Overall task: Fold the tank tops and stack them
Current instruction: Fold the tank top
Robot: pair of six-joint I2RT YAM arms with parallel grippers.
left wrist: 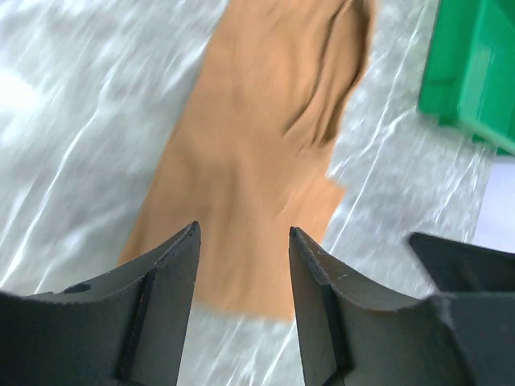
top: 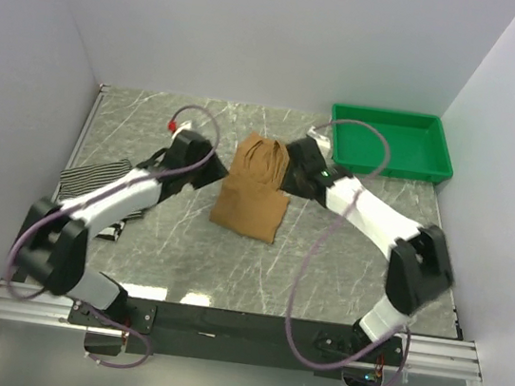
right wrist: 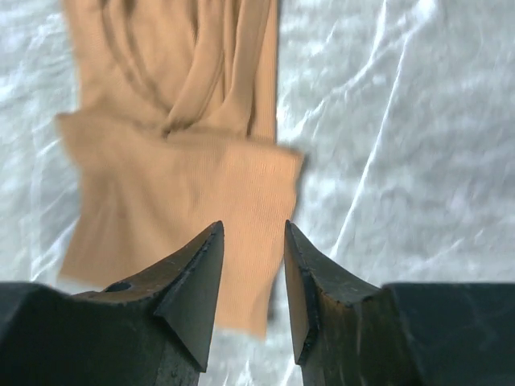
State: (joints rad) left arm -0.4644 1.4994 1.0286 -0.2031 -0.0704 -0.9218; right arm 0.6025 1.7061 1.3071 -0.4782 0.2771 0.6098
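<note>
My left gripper grabs the tan-brown tank top's near-end corner (top: 214,219) (left wrist: 127,257), opposite the straps, next. Then I fold that end over the strap end.
A plain tan-brown tank top (top: 253,192) lies folded lengthwise in the middle of the table, its strap end bunched toward the back. My left gripper (top: 218,170) hovers at its left edge, open, with nothing between the fingers; the left wrist view shows the tan cloth (left wrist: 257,161) below and beyond the gripper (left wrist: 244,233). My right gripper (top: 291,171) is at the cloth's right edge, also open and empty. In the right wrist view the gripper (right wrist: 253,229) stands above the folded cloth (right wrist: 177,185). A black-and-white striped tank top (top: 86,181) lies at the left, partly under my left arm.
A green plastic tray (top: 390,170) stands at the back right corner, and its corner shows in the left wrist view (left wrist: 475,72). White walls close in the marble table (top: 323,270) on the left, back and right.
</note>
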